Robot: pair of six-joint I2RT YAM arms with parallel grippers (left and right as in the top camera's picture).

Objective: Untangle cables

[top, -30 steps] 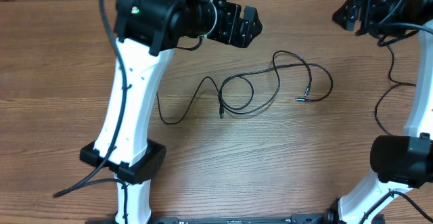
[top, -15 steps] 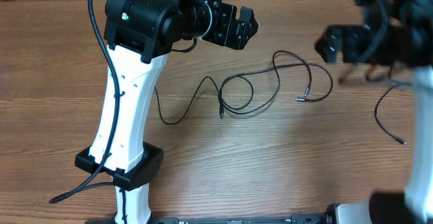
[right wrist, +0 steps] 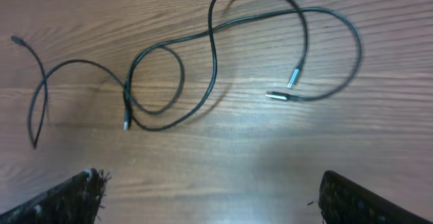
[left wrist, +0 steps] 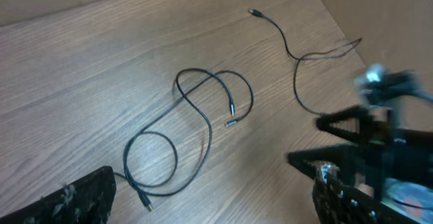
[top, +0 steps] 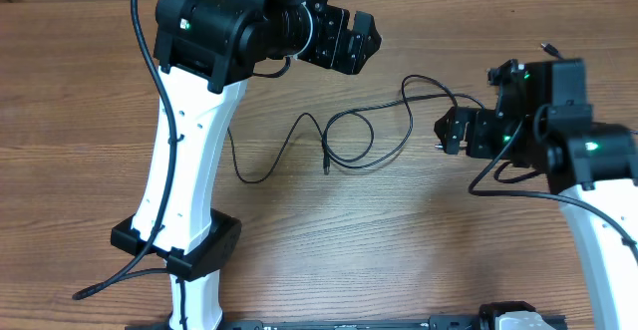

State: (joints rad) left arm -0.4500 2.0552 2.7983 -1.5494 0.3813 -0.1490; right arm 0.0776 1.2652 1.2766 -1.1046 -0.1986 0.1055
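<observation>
My right gripper next needs to grab the cable by its looped part, beyond the two neighboring silver-tipped plug ends (top: pixel 440 148) (right wrist: pixel 279 96), to untangle the loops.
The cables (top: pixel 369 136) lie as a loose black tangle of loops in the middle of the wooden table (top: pixel 359 240). They also show in the left wrist view (left wrist: pixel 203 109) and the right wrist view (right wrist: pixel 210 55). Two silver-tipped plugs (right wrist: pixel 287 88) lie side by side at the tangle's right end, and a third plug (top: pixel 326 168) points toward the front. My left gripper (top: pixel 349 39) hangs open behind the tangle, nothing between its fingers (left wrist: pixel 74 200). My right gripper (top: pixel 454 131) is open just above the right end of the tangle, its fingers (right wrist: pixel 365 200) wide apart and empty.
Another thin black cord (left wrist: pixel 291 48) with a small plug lies farther right, partly under the right arm (top: pixel 578 161). The left arm's white link (top: pixel 189 161) and base (top: pixel 179 245) stand at the front left, with a thick black wire (top: pixel 110 285) trailing beside them.
My right arm has swung in from the far right back corner and now hovers at the tangle's right end. The left arm shifted slightly left at first, then stayed still.
</observation>
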